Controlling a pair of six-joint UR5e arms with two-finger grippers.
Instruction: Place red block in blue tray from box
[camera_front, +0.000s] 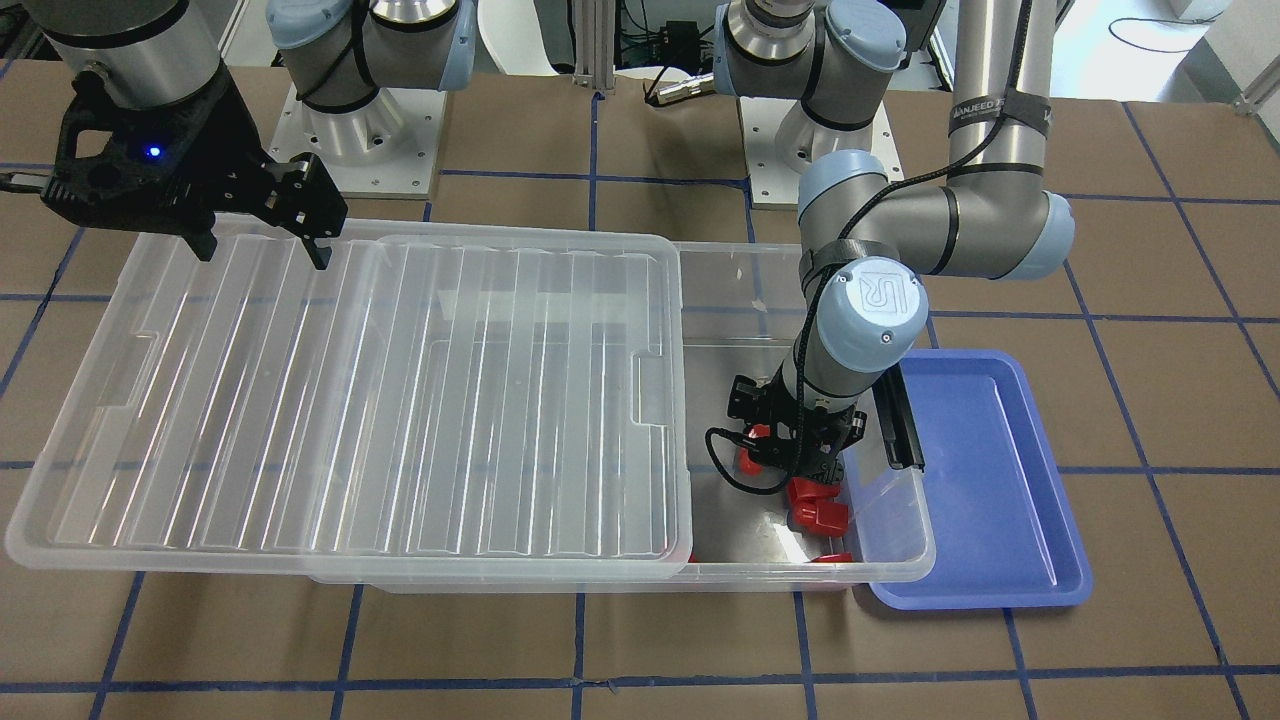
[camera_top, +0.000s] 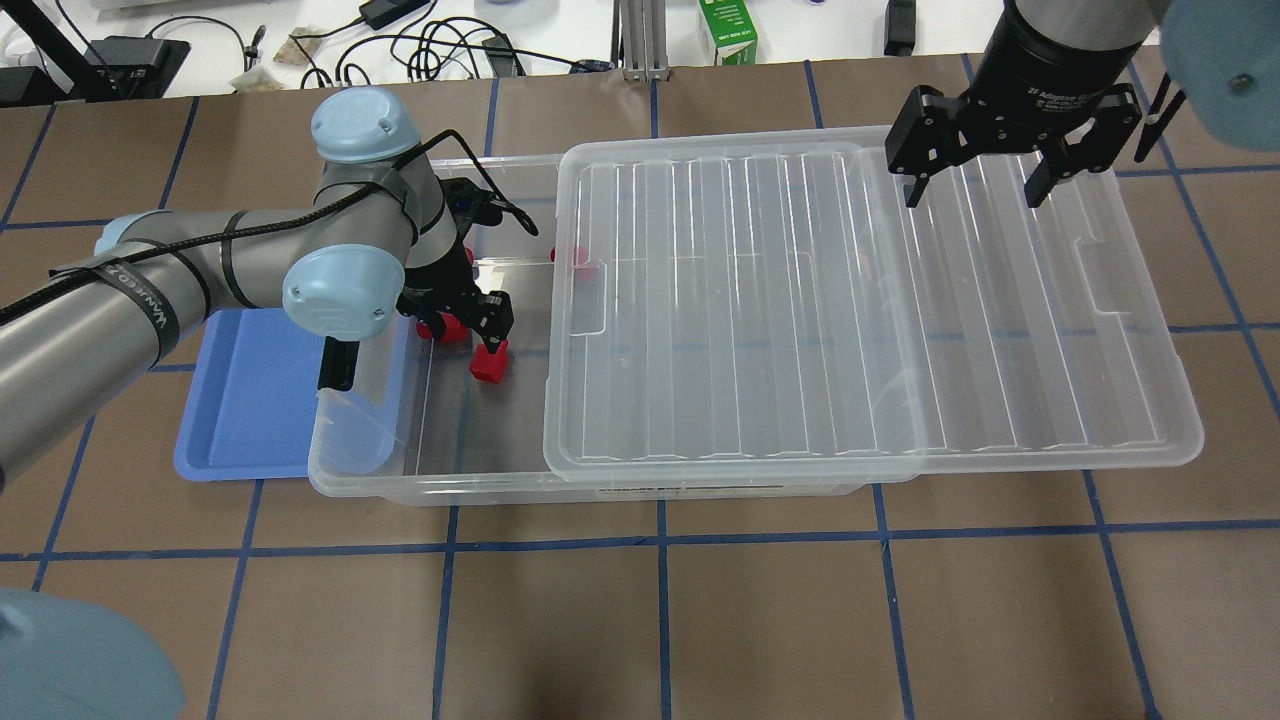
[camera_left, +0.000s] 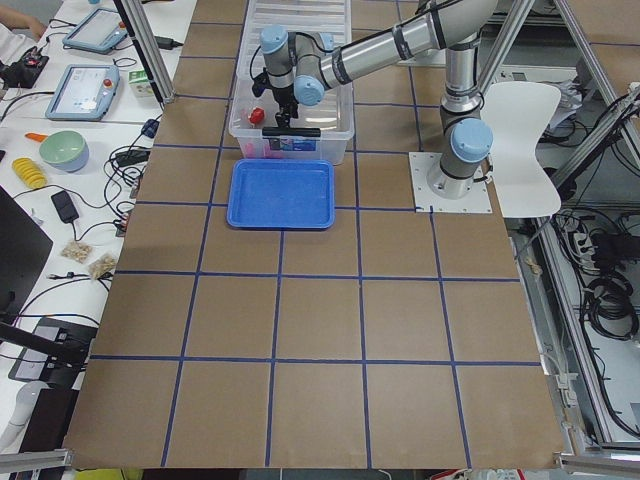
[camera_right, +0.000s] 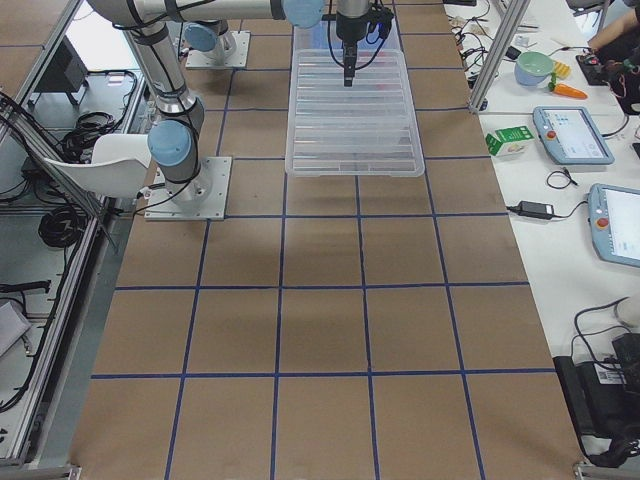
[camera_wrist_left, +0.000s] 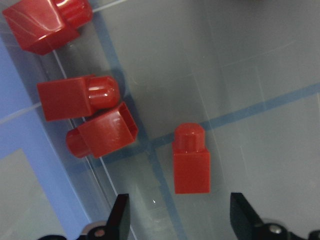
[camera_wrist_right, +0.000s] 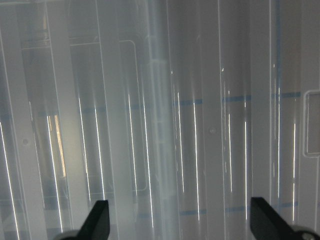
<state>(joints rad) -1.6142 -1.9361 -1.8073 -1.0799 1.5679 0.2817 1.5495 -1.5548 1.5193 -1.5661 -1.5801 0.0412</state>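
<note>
The lone red block needs to go in the blue tray, so the left gripper should next grab it by its square body (camera_wrist_left: 191, 172).
My left gripper (camera_top: 468, 328) is open, reaching down inside the uncovered end of the clear box (camera_top: 430, 486). In the left wrist view its fingertips (camera_wrist_left: 121, 212) stand either side of one red block (camera_wrist_left: 191, 160) lying on the box floor, without touching it. That block also shows from overhead (camera_top: 490, 365). Three more red blocks (camera_wrist_left: 75, 97) lie close by, next to the box wall. The blue tray (camera_top: 250, 400) sits empty beside the box, past that wall. My right gripper (camera_top: 975, 190) is open and empty, above the far end of the lid (camera_top: 850, 300).
The ribbed clear lid is slid sideways, covering most of the box and overhanging its right end. Another red block (camera_top: 578, 257) lies under the lid's edge. The black latch bar (camera_front: 900, 425) hangs on the box wall by the tray. Brown table with blue tape grid all around.
</note>
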